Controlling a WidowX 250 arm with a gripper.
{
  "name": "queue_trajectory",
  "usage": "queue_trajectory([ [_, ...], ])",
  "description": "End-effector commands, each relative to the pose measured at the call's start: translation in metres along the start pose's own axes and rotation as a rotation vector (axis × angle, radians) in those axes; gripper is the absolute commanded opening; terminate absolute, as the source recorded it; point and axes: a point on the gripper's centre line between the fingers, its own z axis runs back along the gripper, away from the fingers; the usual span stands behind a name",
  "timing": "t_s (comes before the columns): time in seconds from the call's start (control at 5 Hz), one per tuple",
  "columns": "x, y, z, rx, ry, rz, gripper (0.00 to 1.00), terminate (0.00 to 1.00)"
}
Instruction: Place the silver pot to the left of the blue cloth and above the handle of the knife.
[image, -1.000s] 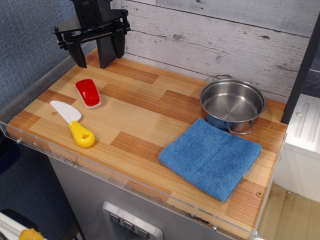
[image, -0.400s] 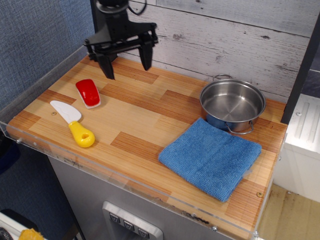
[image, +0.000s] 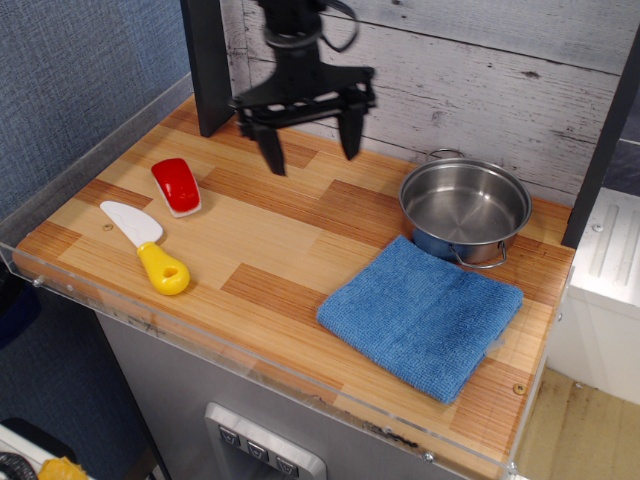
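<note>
The silver pot's round body (image: 436, 240) is wider than my open fingers, so my gripper will pinch the pot's thin rim between its wire handles next.
The silver pot (image: 465, 209) stands empty at the back right of the wooden table, touching the far edge of the blue cloth (image: 421, 313), which lies flat at the front right. The knife (image: 146, 244) lies at the front left, white blade pointing back-left, its yellow handle (image: 164, 270) toward the front. My black gripper (image: 310, 152) hangs open and empty above the back middle of the table, left of the pot, fingers pointing down.
A small red block (image: 177, 185) lies behind the knife at the left. A black post (image: 205, 62) stands at the back left against the plank wall. The table (image: 270, 240) has a clear plastic rim along the front and a grey strip along the left.
My gripper has moved right along the back of the table, from the back left corner toward the pot, staying open. Nothing on the table has moved.
</note>
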Motion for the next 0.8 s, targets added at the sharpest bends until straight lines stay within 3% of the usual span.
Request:
queue_trajectory([
  [0.0, -0.018, -0.040, 0.006, -0.054, -0.028, -0.099, 1.00, 0.00],
  [0.6, -0.031, -0.067, -0.023, -0.023, -0.017, -0.191, 1.00, 0.00],
])
